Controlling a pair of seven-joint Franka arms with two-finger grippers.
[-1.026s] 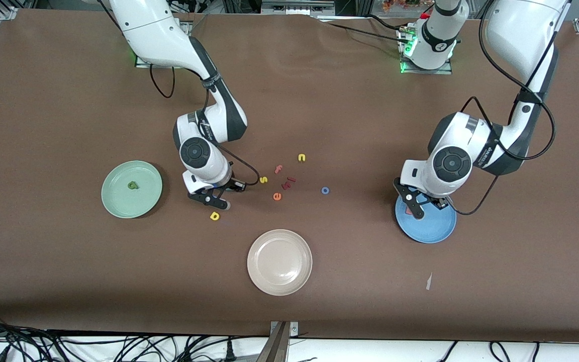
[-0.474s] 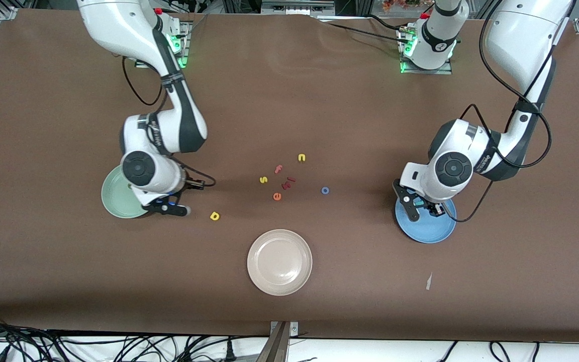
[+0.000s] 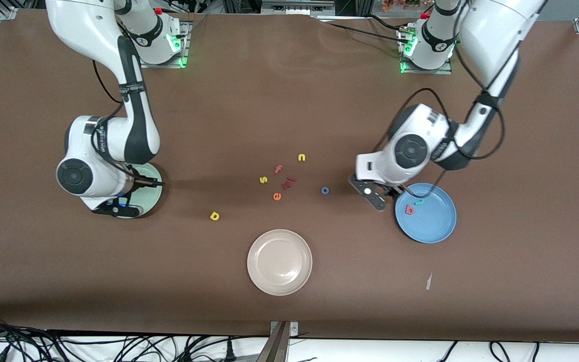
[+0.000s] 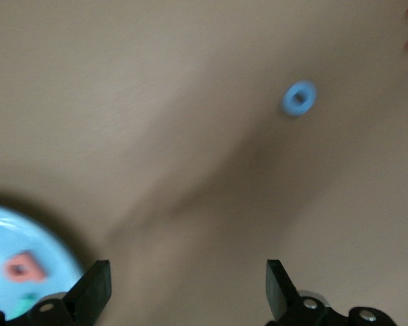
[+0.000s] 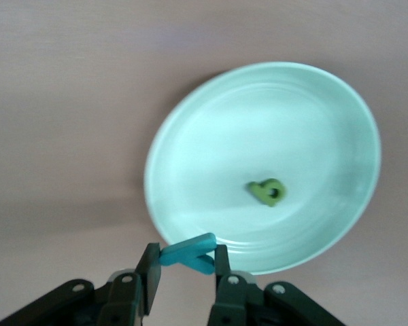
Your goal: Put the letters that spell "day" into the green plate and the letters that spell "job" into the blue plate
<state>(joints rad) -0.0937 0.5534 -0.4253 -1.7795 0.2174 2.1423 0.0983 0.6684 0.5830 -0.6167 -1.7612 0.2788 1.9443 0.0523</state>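
Observation:
Next, my left gripper grabs the blue "o" by its ring [image 3: 325,190], to finish spelling "job" in the blue plate [image 3: 432,223].
My right gripper [image 3: 117,208] hangs over the edge of the green plate [image 3: 153,197], shut on the teal "y" [image 5: 189,253]. The dark green "a" [image 5: 268,191] lies in that green plate [image 5: 204,156]. The yellow "d" [image 3: 214,216] rests on the table between the green and beige plates. My left gripper [image 3: 374,199] is open and holds nothing, just off the blue plate [image 3: 432,223] on the side toward the blue "o" [image 3: 325,190]. The coral "b" [image 3: 409,209] and teal "j" [image 3: 419,202] lie in the blue plate. The left wrist view shows the "o" [image 4: 298,98] ahead and the "b" [image 4: 24,267].
A beige plate [image 3: 279,262] sits nearer the front camera, mid-table. Loose letters cluster at the table's middle: yellow "s" [image 3: 263,179], yellow "n" [image 3: 301,158], reddish "f" [image 3: 278,169], orange "e" [image 3: 277,196] and dark red pieces [image 3: 288,182].
The right arm carried the "y" from beside the "d" to the green plate's edge. The left gripper opened, left the "j" in the blue plate and moved toward the "o".

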